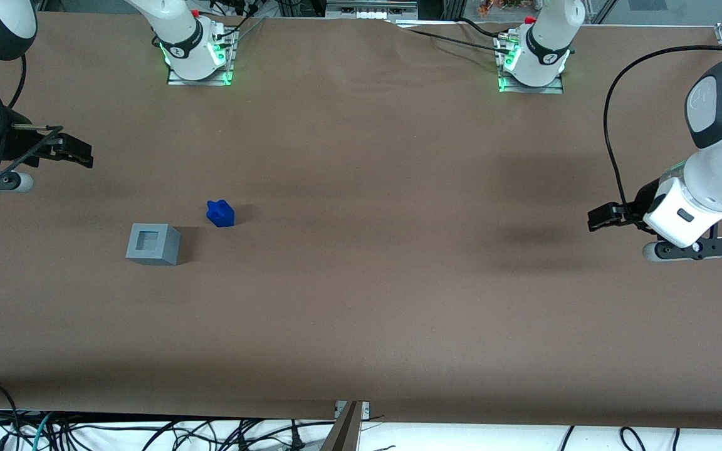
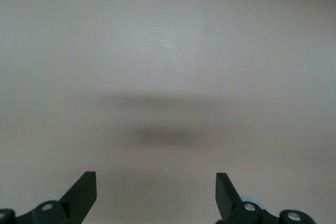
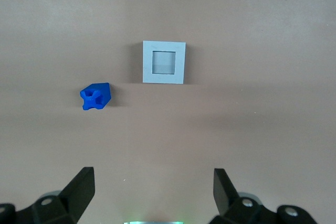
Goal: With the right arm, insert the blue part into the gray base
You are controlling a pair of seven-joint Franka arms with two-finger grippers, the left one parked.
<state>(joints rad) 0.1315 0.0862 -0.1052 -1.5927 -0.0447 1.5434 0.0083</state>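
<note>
The blue part has to go into the gray base's square hole (image 1: 148, 240). My right gripper should next grab the blue part by its notched end (image 1: 217, 204).
The blue part (image 1: 220, 213) lies on the brown table, apart from the gray base (image 1: 153, 244), which stands a little nearer to the front camera with its square recess facing up. Both also show in the right wrist view: the blue part (image 3: 96, 96) and the gray base (image 3: 164, 62). My right gripper (image 1: 79, 153) hangs above the table at the working arm's end, farther from the front camera than both objects and well apart from them. Its fingers (image 3: 80, 186) are spread wide with nothing between them.
The two arm bases (image 1: 198, 56) (image 1: 533, 59) with green lights stand at the table's back edge. Cables lie below the table's front edge (image 1: 348, 413). The brown table top (image 1: 367, 282) stretches toward the parked arm's end.
</note>
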